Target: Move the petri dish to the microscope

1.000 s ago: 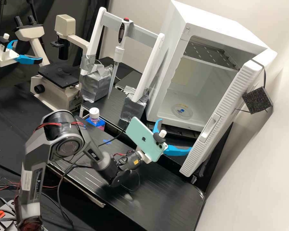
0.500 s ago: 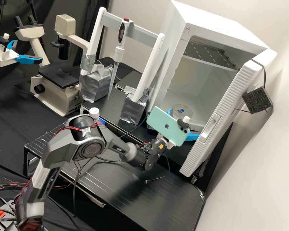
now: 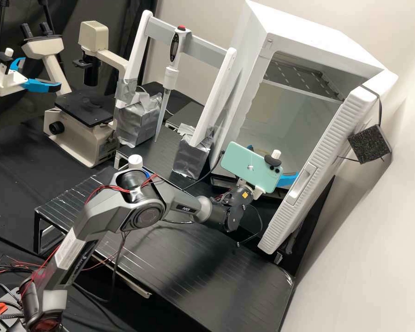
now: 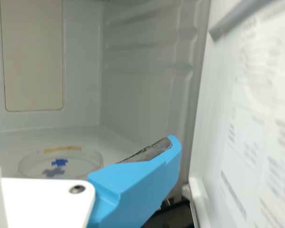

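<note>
My gripper grabs the clear round petri dish by its circular rim [image 4: 94, 161] next, to move it to the microscope.
The gripper [image 3: 274, 161] is at the front of the white incubator's doorway, close to the open door, its blue fingers spread wide. In the wrist view the gripper [image 4: 81, 145] has one blue finger in sight, with a dark pad, and a dark sliver of the other. Beyond them the clear petri dish [image 4: 80, 164] lies flat on the incubator floor, untouched, with blue marks and a tan strip on it. From above, the phone on the wrist hides most of that dish. The cream microscope [image 3: 84, 108] with its black stage stands at the back left.
The incubator [image 3: 244, 87] has its door [image 3: 304, 180] swung out to the right of the gripper. A pipette [image 3: 170, 76] hangs on a white frame between incubator and microscope. A white-capped bottle [image 3: 135, 162] stands behind the arm's elbow. Another arm's gripper is at far left.
The arm has stretched right and toward the back, bringing the gripper from in front of the incubator to its doorway. The phone now covers most of the dish, which was in plain sight earlier.
</note>
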Motion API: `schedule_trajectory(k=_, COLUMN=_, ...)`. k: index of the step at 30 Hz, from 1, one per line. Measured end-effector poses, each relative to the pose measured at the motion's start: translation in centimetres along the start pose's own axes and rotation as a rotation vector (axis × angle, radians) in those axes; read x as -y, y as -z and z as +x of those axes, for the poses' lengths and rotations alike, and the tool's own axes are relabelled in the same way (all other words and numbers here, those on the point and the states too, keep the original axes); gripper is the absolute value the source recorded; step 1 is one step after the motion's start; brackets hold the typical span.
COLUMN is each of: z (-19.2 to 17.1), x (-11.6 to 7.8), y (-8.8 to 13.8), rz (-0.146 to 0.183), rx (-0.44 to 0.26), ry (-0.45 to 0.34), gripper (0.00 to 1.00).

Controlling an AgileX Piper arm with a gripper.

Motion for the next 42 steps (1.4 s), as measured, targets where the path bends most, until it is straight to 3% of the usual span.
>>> schedule_trajectory(k=13, z=2.2, x=1.2, y=2.8, rz=-0.049, rx=-0.064, ry=0.047, gripper=1.0)
schedule_trajectory(k=25, z=3.7, x=4.8, y=-0.1, rz=-0.043, rx=0.05, ry=0.144, gripper=1.0)
schedule_trajectory(k=42, z=4.5, x=4.2, y=0.0, rz=-0.057, rx=0.049, ry=0.126, gripper=1.0)
